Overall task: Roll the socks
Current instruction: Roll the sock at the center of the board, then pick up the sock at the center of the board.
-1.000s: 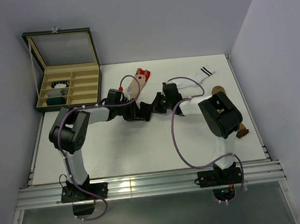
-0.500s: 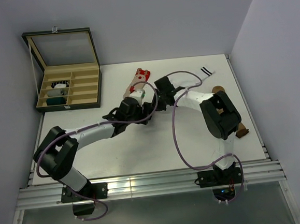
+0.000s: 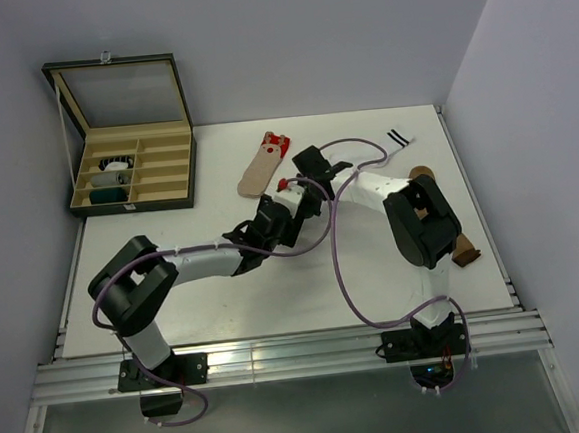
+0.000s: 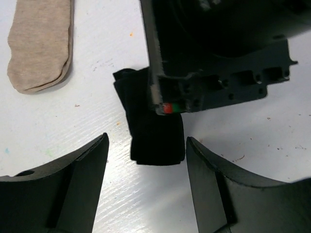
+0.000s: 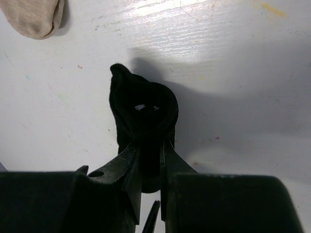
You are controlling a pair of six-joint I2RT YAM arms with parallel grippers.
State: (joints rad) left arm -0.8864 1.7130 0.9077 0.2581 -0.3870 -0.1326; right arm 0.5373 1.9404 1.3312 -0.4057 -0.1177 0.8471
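Note:
My left gripper grips the black sock's loose end (image 5: 151,183) next, fingers on both sides of the roll (image 5: 143,109), to take it over and lay it lengthwise in a box cell.
A black sock, rolled into a short bundle (image 4: 155,131), lies on the white table (image 4: 272,160). My right gripper (image 5: 150,145) is shut on its near end, and the roll (image 5: 143,109) sticks out past the fingers. My left gripper (image 4: 146,145) is open, one finger on each side of the roll's free end, touching nothing. In the top view both grippers meet at mid-table, left (image 3: 285,210) and right (image 3: 305,187). A beige sock with a red cuff (image 3: 263,165) lies flat just behind them.
An open divided box (image 3: 168,166) stands at the back left with rolled socks (image 3: 113,170) in its left cells. A white sock with black stripes (image 3: 397,138) lies at the back right. Brown fabric (image 3: 463,254) shows beside the right arm.
My left gripper has opened and let go of the black sock, then moved right and to the front. My right gripper has shifted back and left, still on the roll.

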